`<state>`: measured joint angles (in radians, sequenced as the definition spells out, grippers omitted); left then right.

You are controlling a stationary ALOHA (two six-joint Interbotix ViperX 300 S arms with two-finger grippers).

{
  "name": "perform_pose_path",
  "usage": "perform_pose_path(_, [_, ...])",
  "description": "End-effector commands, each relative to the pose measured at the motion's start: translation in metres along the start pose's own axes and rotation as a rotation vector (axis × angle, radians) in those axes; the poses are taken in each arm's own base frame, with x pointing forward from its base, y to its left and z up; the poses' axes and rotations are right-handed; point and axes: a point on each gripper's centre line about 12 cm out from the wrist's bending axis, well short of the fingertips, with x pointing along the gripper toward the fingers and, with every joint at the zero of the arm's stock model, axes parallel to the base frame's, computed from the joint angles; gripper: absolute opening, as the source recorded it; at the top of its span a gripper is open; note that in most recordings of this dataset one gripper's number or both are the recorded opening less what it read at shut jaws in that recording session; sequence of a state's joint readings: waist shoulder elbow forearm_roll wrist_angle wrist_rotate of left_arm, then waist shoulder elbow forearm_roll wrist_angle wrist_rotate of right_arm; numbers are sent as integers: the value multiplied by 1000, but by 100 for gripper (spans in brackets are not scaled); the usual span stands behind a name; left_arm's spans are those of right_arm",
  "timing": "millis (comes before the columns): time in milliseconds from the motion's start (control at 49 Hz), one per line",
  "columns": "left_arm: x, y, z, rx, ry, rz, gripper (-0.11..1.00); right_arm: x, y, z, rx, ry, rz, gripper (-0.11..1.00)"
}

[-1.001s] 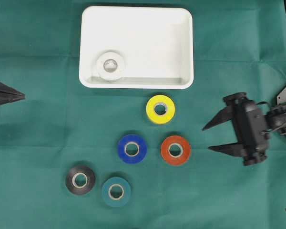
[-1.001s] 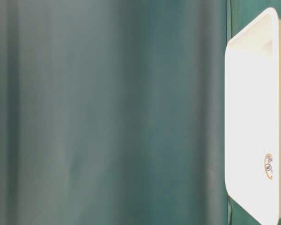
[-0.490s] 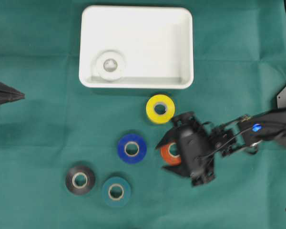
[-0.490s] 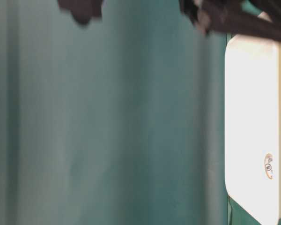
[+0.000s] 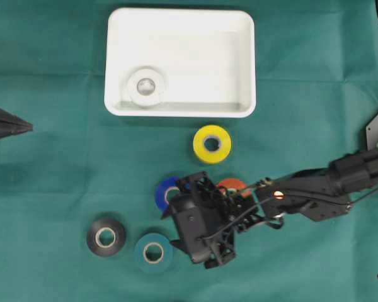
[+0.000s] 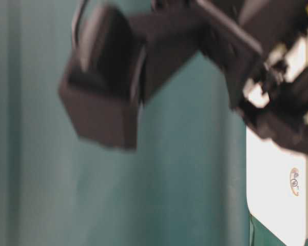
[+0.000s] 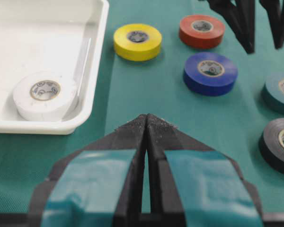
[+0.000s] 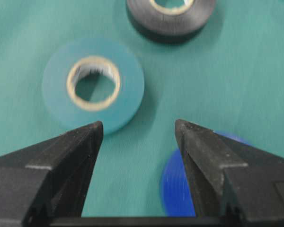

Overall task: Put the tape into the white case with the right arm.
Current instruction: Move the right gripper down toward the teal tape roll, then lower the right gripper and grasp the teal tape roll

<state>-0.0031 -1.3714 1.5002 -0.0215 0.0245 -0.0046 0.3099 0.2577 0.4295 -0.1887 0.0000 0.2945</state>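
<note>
The teal tape roll has to go into the white case, so my right gripper will next grab it by its ring side (image 5: 145, 263) (image 8: 123, 104).
The white case (image 5: 195, 38) lies at the back with a white tape roll (image 5: 136, 88) in its front left corner. On the green cloth lie yellow (image 5: 200, 145), red (image 5: 234, 184), blue (image 5: 161, 194), teal (image 5: 140, 253) and black (image 5: 93, 238) tape rolls. My right gripper (image 5: 169, 228) hovers open between the blue and teal rolls, with nothing between its fingers. In the right wrist view, the right gripper (image 8: 138, 128) has the blue roll (image 8: 173, 189) under one finger and the teal roll (image 8: 128, 90) ahead. My left gripper (image 7: 146, 118) is shut and empty.
The right arm (image 5: 315, 189) stretches in from the right edge and covers part of the red roll. In the table-level view its blurred black bulk (image 6: 108, 87) fills the top, with the case (image 6: 277, 205) at the right.
The right arm has swept from the right side leftward and forward, past the red roll, to between the blue and teal rolls. Its jaws kept the same width. The left gripper stayed still.
</note>
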Motion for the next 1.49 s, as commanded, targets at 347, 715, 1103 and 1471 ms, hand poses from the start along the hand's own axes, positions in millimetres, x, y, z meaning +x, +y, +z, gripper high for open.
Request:
perform_pose_path(347, [0,0,4,-4,-9,-2,0,26,8,41,-9,-41,1,26])
perform_pose_path(715, [1,0,4,-3,-8,-2,0,37,8,36,-9,-28,-1,26])
perform_pose_path(1103, [0,0,4,-3,-9,-2,0,49,8,20,-13,115,-38,26])
perform_pose_path(1471, [1,0,4,-4,-8,-2,0,54,9,27,-16,245,-86,26])
